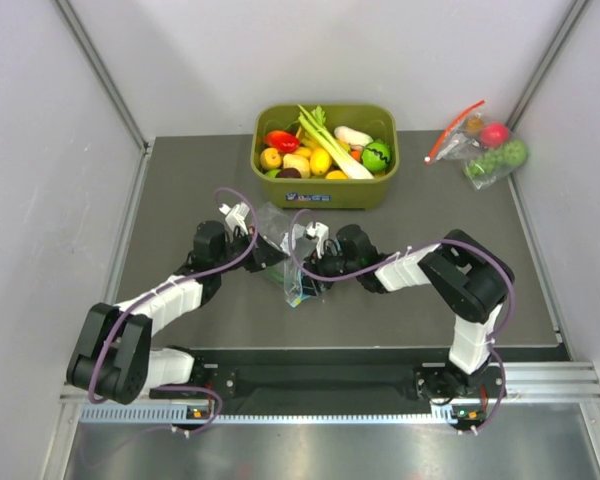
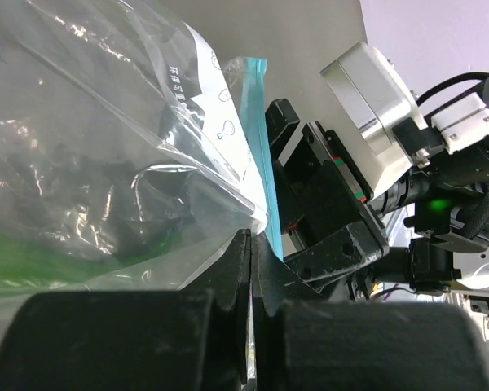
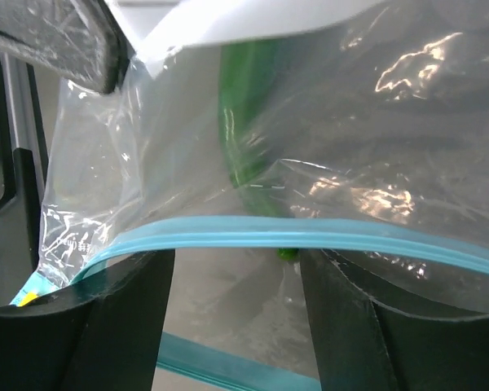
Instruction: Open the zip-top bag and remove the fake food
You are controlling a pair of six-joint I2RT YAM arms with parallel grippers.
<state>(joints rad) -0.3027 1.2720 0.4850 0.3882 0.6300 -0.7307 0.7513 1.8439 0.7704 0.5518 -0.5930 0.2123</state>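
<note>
My right gripper takes hold of the dark green piece (image 3: 244,138) next by its end nearest the bag's parted opening (image 3: 287,252), to remove it lengthwise.
The clear zip-top bag (image 1: 283,240) hangs between my two grippers at the table's middle. In the left wrist view my left gripper (image 2: 253,238) is shut on the bag's edge, just beside the blue-green zip strip (image 2: 258,147) and the white label patch (image 2: 216,122). In the right wrist view my right gripper (image 3: 236,269) is open, its fingers (image 3: 126,318) spread wide at the bag's parted mouth, one zip strip (image 3: 293,234) above and the other below. A dark green piece (image 3: 244,138) lies inside the bag. A celery stalk (image 1: 327,142) and a white radish (image 1: 352,135) lie in the bin.
A green bin (image 1: 325,190) of toy fruits and vegetables stands at the back centre. A second clear bag with a red zip strip (image 1: 480,145) holding toy fruits lies at the back right. White walls close in the table on three sides.
</note>
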